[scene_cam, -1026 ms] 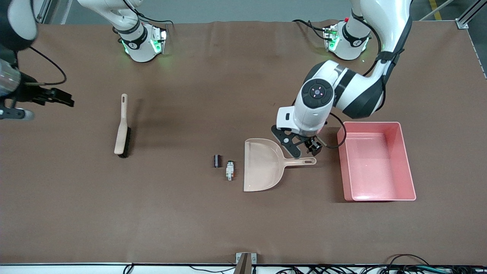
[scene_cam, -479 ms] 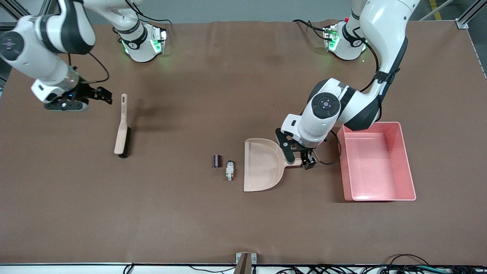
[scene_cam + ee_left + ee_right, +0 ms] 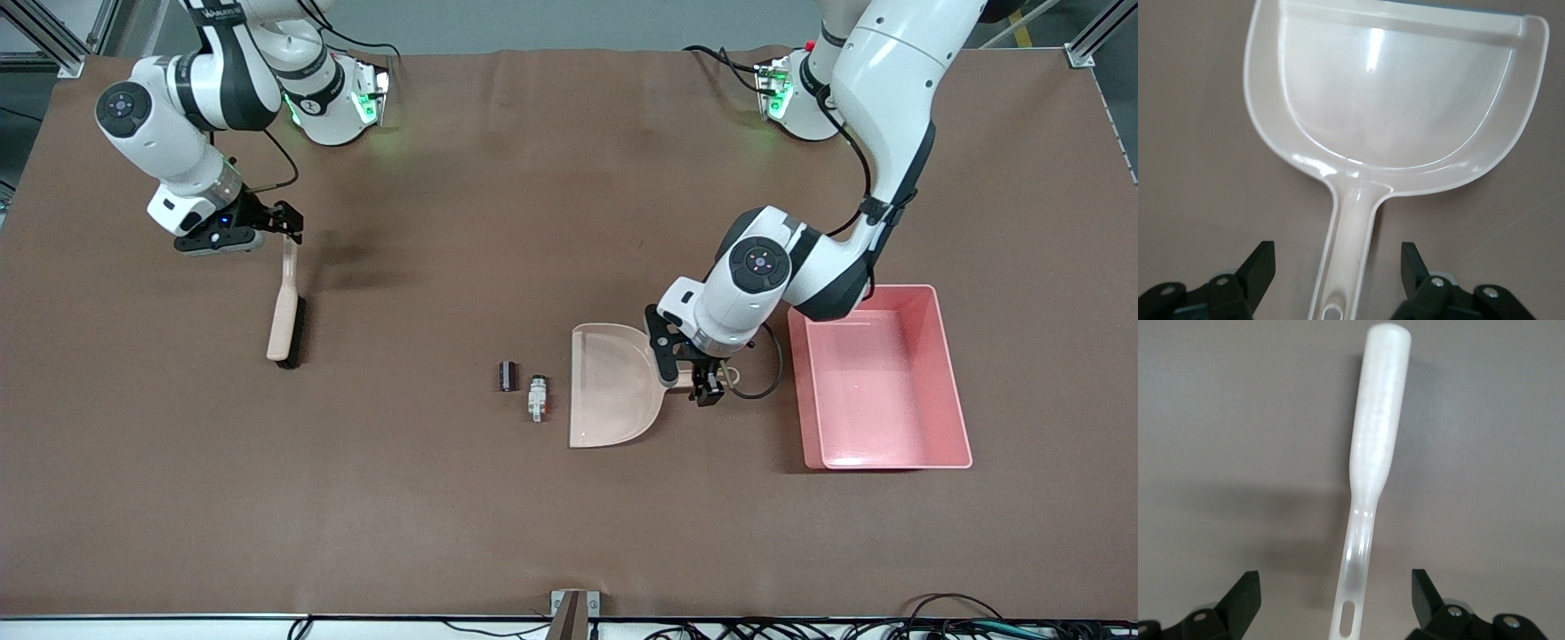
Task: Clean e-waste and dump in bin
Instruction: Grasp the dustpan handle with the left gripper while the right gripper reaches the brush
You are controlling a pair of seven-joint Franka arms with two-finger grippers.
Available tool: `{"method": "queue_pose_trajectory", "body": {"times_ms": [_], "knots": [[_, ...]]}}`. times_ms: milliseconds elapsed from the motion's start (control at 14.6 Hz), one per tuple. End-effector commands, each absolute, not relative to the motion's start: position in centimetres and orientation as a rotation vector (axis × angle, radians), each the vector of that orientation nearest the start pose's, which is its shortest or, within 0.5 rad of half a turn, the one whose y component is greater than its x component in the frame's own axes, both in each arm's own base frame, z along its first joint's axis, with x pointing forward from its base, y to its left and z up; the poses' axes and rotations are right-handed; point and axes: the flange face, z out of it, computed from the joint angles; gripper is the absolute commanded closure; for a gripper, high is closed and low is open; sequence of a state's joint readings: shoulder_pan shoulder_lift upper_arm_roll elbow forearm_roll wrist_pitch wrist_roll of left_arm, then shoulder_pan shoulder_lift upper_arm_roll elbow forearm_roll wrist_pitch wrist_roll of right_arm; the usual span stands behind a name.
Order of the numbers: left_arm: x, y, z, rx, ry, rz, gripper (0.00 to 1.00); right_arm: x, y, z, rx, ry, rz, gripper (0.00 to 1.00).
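Observation:
The brush needs to sweep the e-waste into the dustpan [image 3: 613, 387], so my right gripper should next grab it by the slim neck of its handle [image 3: 289, 261].
The e-waste lies on the brown mat: a dark stubby cylinder [image 3: 508, 376] and a white-grey piece [image 3: 537, 397], just off the open mouth of the beige dustpan [image 3: 613, 387]. My left gripper [image 3: 689, 380] is open and straddles the dustpan's handle [image 3: 1348, 260] without touching it; it shows low in the left wrist view [image 3: 1338, 265]. The pink bin [image 3: 951, 373] stands beside the dustpan toward the left arm's end. My right gripper [image 3: 286, 228] is open over the holed end of the beige brush [image 3: 286, 307], whose handle [image 3: 1375, 453] runs between its jaws in the right wrist view [image 3: 1336, 590].
The brown mat [image 3: 444, 498] covers the whole table. Both robot bases stand along the edge farthest from the front camera. A small bracket [image 3: 573, 604] sits at the nearest table edge, with cables along it.
My right arm swung in from the table's end to the brush handle's tip. My left gripper shifted from beside the dustpan's handle to straddle it and came lower.

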State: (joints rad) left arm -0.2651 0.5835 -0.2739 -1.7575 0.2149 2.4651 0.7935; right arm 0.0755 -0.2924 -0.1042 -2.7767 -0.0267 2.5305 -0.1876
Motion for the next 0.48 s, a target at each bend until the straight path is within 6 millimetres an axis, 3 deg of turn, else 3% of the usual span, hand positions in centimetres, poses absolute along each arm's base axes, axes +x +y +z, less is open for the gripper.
{"method": "queue_pose_trajectory", "body": {"times_ms": [0, 137, 342, 410], "knots": [[58.8, -34.1, 25.1, -2.258, 2.1, -0.239, 0.19, 36.7, -1.2, 29.4, -3.113, -0.426, -0.158, 0.0], [58.8, -34.2, 24.2, -2.227, 2.115, -0.248, 0.21, 35.9, -1.2, 27.1, -3.117, -0.423, -0.194, 0.0], [58.7, -34.5, 23.7, -2.201, 2.13, -0.25, 0.24, 35.0, -4.4, 24.3, -3.141, -0.275, -0.162, 0.0], [58.7, -34.5, 23.4, -2.201, 2.132, -0.244, 0.25, 34.6, -4.5, 24.0, -3.141, -0.268, -0.148, 0.0]]}}
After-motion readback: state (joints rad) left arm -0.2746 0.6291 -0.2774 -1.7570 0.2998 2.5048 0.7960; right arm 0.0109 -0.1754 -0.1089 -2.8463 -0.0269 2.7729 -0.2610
